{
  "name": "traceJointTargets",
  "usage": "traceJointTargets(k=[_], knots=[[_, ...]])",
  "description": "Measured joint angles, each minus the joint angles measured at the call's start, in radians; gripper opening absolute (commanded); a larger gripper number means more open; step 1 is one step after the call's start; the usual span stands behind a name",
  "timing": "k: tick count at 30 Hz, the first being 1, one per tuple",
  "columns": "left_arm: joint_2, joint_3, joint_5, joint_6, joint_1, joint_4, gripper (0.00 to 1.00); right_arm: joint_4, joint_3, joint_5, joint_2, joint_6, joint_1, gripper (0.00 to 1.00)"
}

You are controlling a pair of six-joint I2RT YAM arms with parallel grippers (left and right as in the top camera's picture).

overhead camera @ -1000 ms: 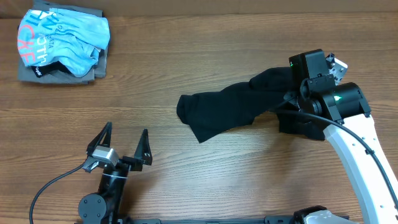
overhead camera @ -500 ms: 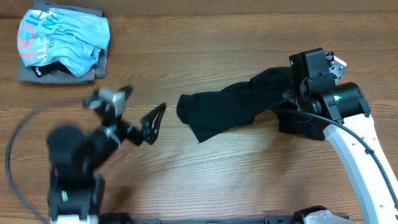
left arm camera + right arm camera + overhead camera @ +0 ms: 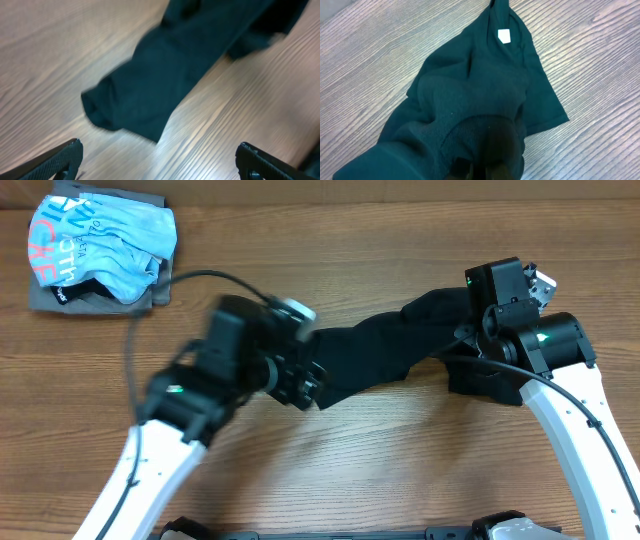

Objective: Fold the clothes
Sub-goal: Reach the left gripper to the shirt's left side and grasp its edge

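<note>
I need to spread the T-shirt for folding, so next I should grab the black T-shirt [image 3: 385,350] with my left gripper by its loose end's edge [image 3: 317,401], opposite my right gripper.
The black T-shirt [image 3: 385,350] lies stretched out in a crumpled band across the middle of the table. My right gripper [image 3: 463,340] is shut on its right end; in the right wrist view the fabric [image 3: 470,100] bunches over the gripper [image 3: 492,167], and the white neck label [image 3: 504,35] shows at the far end. My left gripper [image 3: 302,380], blurred, is at the shirt's left end. In the left wrist view the gripper [image 3: 160,157] is wide open and empty above bare wood, with the shirt's end [image 3: 145,95] just ahead of it.
A light blue shirt with pink and white lettering [image 3: 100,240] lies on a grey folded garment [image 3: 160,285] at the back left corner. The table is brown wood [image 3: 400,460]. The right arm [image 3: 580,420] runs along the right side.
My left arm has swung from the front left of the table up and to the right, reaching the shirt's left end. The right arm and the shirt have not moved.
</note>
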Motion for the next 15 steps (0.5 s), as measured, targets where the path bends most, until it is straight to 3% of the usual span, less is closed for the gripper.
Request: traceJointTargets(k=[4, 15], knots=[[0.097, 0.005, -0.16, 0.008, -0.106, -0.032, 1.0, 0.002, 0.0, 0.0, 0.0, 0.0, 0.0, 0.04], [0.434, 0.006, -0.216, 0.011, -0.144, -0.034, 1.0, 0.013, 0.0, -0.001, 0.0, -0.001, -0.053, 0.04]])
